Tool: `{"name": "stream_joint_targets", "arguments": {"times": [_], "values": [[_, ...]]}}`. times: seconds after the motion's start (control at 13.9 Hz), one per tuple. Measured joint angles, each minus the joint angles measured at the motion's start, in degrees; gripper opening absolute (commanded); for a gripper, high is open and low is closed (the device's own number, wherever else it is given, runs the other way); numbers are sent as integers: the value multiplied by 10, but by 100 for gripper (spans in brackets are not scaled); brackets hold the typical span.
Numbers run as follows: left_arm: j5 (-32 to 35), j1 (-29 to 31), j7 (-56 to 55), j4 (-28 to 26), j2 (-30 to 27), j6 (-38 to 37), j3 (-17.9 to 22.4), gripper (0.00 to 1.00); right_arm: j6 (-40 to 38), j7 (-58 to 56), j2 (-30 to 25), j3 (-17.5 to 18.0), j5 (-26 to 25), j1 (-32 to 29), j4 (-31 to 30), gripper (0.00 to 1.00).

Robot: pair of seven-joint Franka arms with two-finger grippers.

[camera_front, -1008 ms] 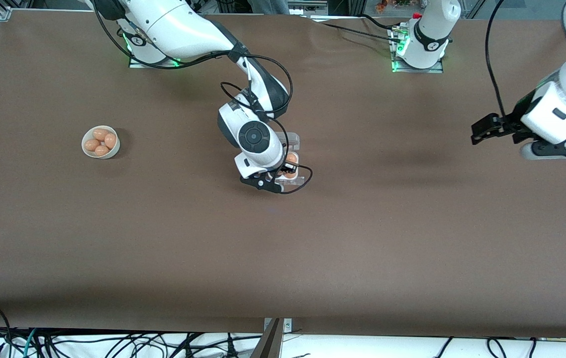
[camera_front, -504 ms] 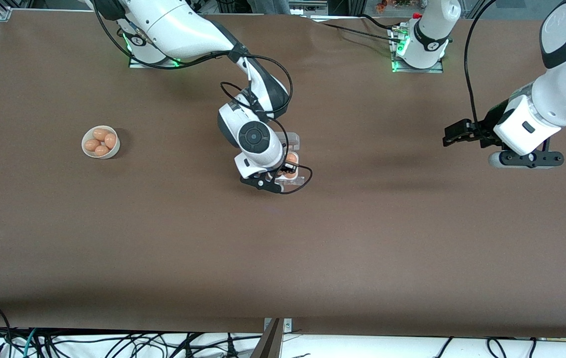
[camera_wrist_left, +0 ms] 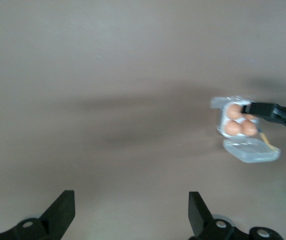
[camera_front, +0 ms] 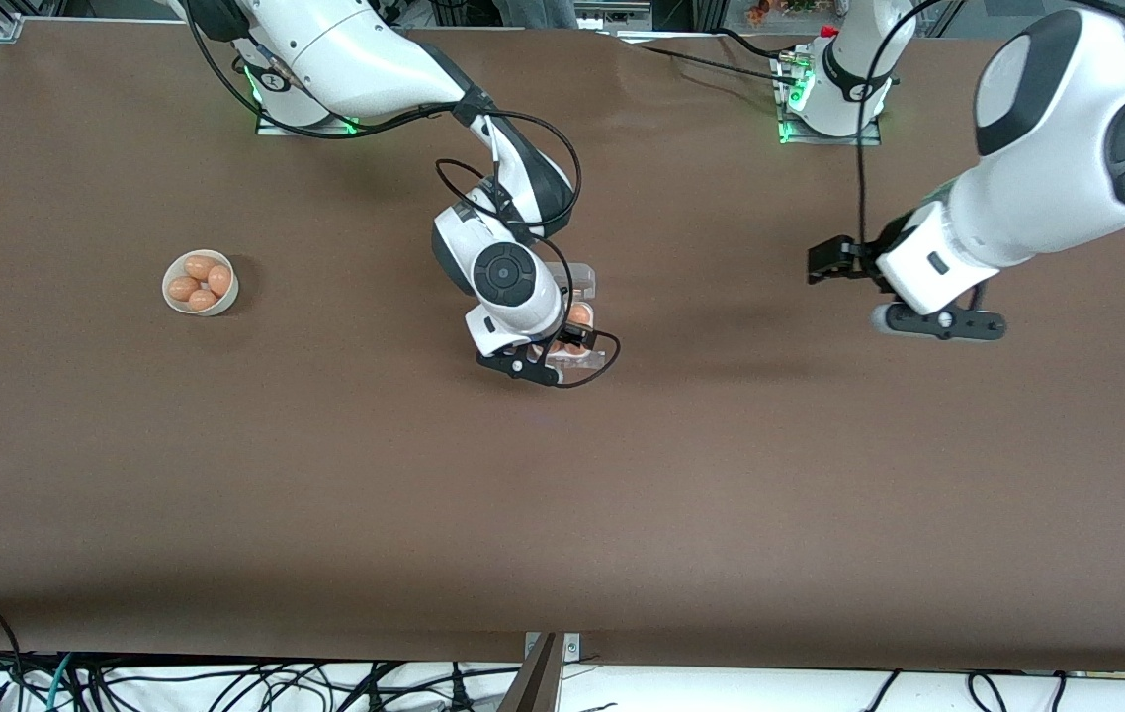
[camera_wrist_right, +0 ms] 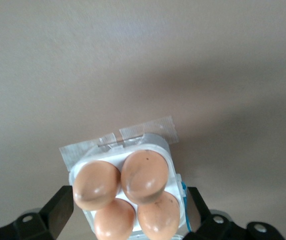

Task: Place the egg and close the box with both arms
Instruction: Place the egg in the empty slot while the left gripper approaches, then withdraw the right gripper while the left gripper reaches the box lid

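Observation:
My left gripper reaches under the clear lid at its free edge (camera_front: 571, 266) next, with its fingers shut, to close the box (camera_front: 579, 331).
The box (camera_front: 579, 331), a small white egg tray, sits mid-table with its clear lid (camera_front: 583, 280) lying open on the side toward the arms' bases. Several brown eggs (camera_wrist_right: 143, 175) fill the tray's cups (camera_wrist_right: 159, 145). My right gripper (camera_front: 565, 343) is low over the tray, open, with a finger on each side of it (camera_wrist_right: 128, 220). My left gripper (camera_front: 820, 265) is open and empty above bare table, toward the left arm's end from the box. In the left wrist view (camera_wrist_left: 130, 215) the box (camera_wrist_left: 239, 125) and its open lid (camera_wrist_left: 251, 150) show some way off.
A round white bowl (camera_front: 200, 283) with several brown eggs stands toward the right arm's end of the table. Both bases (camera_front: 824, 119) stand along the table edge farthest from the front camera. Cables lie along the near edge below the table.
My left arm has swung in from its end of the table toward the box. The right gripper and the box have stayed put.

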Motion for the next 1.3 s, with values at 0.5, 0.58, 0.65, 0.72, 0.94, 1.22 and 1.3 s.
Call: {"name": "stream_joint_targets", "arguments": {"times": [0.5,0.58,0.65,0.72,0.94,1.22,1.3], "values": [[-128,-33,-122,0,53,0,-1,24,-6,-48,-21,-15,0,-56,24,100],[-129,-45,-138,0,56,-1,-2,11,-16,-56,-29,-16,0,-68,25,100],[-129,-60,-148,0,60,-1,-2,4,-29,-66,-36,-19,-1,-77,25,100],[-129,-78,-153,0,63,-1,-3,0,-45,-83,-44,-24,-1,-84,25,100],[-130,-133,-164,0,84,-1,-5,0,-94,-156,-73,-56,-1,-96,25,100],[-177,-170,-166,0,124,-1,-5,0,-124,-264,-149,-68,-3,-152,-29,100],[-191,-176,-166,0,135,-1,-5,0,-130,-304,-177,-69,-4,-174,-56,100]]}}
